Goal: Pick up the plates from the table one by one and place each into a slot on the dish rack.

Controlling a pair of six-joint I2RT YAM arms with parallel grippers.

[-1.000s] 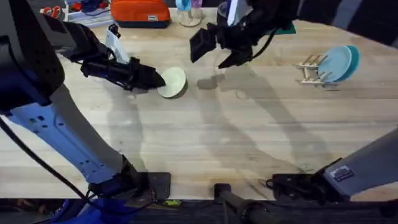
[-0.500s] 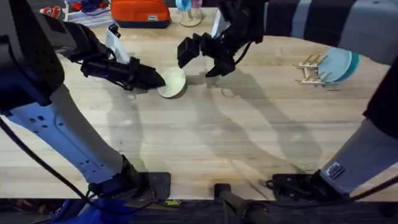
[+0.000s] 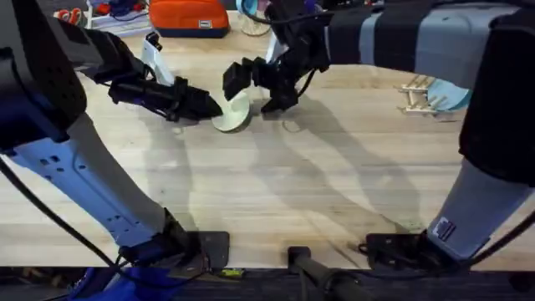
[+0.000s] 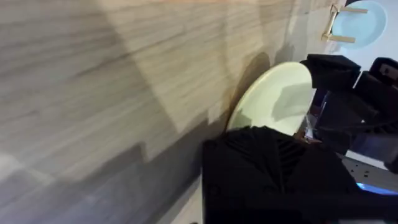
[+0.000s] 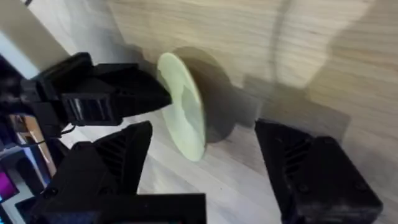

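Note:
The robot's right gripper needs to take the pale yellow plate by its rim [image 3: 248,104] next, so that it can set the plate into a slot on the dish rack [image 3: 416,92].
A pale cream-yellow plate [image 3: 233,113] stands tilted on its edge on the table [image 3: 276,192], left of centre at the back. My left gripper [image 3: 212,108] is shut on the plate's left rim. In the right wrist view the plate [image 5: 185,115] stands edge-on with the left gripper [image 5: 155,96] pinching it. My right gripper [image 3: 255,94] hangs open just behind and right of the plate, its fingers [image 5: 106,171] spread wide on either side of it, apart from it. The dish rack [image 3: 416,92] at the far right holds a pale blue plate [image 3: 454,94].
An orange bag [image 3: 189,17] and small items line the table's back edge behind the plate. The right arm's sleeve [image 3: 393,38] stretches across the back, partly covering the rack. The rack and blue plate [image 4: 364,18] also show far off in the left wrist view.
The right gripper has swept left along the back of the table to the cream plate, staying open. The left gripper and the plate have not moved.

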